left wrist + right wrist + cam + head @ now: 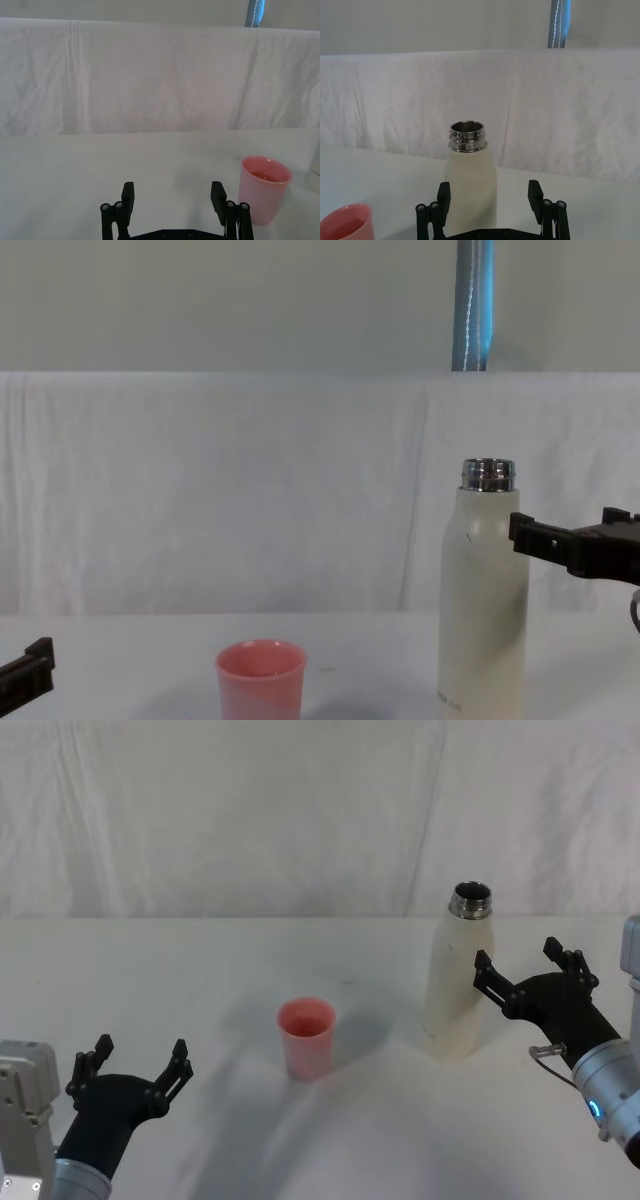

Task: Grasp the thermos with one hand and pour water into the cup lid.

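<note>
The thermos has to pour water into the cup lid, so its open steel neck (488,475) should stay free. My right gripper will pick up the thermos by its cream-white body (482,590) next.
The thermos (456,982) stands upright on the white table, cream-white with its steel neck open (466,136); the chest view shows it at the right (484,600). My right gripper (517,958) is open just to its right at mid-height, one finger beside the bottle wall. In the right wrist view the gripper (489,192) faces the thermos (470,185) from close in front without touching it. The pink cup stands upright left of the thermos (260,680), and what looks like a little water shows inside (264,190). My left gripper (142,1050) rests open near the front left, well apart from the cup.
A white cloth hangs as a backdrop (300,810). A blue pole (473,305) rises behind the backdrop. Bare tabletop lies between the cup and the left gripper.
</note>
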`<state>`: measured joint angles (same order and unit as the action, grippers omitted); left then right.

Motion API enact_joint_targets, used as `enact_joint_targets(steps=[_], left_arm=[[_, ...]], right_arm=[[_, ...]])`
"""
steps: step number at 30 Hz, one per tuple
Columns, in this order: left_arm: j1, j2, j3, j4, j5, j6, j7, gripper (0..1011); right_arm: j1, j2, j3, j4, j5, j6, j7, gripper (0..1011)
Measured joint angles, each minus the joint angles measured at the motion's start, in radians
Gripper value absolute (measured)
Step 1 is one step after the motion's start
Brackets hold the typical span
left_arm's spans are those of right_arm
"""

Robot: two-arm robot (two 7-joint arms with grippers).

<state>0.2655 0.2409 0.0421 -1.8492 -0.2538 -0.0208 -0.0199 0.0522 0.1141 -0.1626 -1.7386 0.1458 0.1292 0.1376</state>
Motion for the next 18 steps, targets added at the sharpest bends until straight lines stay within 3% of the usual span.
enact_joint_targets(steps=[8,18], left_arm=[[0.0,0.0,0.0,0.0,0.0,0.0,0.0,1001],[0.0,0.0,0.0,0.0,0.0,0.0,0.0,1001]], right_arm=[[0.02,0.003,-0.006,0.007,0.008,0.035,0.004,1001],[0.018,0.041,-0.025,-0.009,0.015,0.096,0.035,1001]])
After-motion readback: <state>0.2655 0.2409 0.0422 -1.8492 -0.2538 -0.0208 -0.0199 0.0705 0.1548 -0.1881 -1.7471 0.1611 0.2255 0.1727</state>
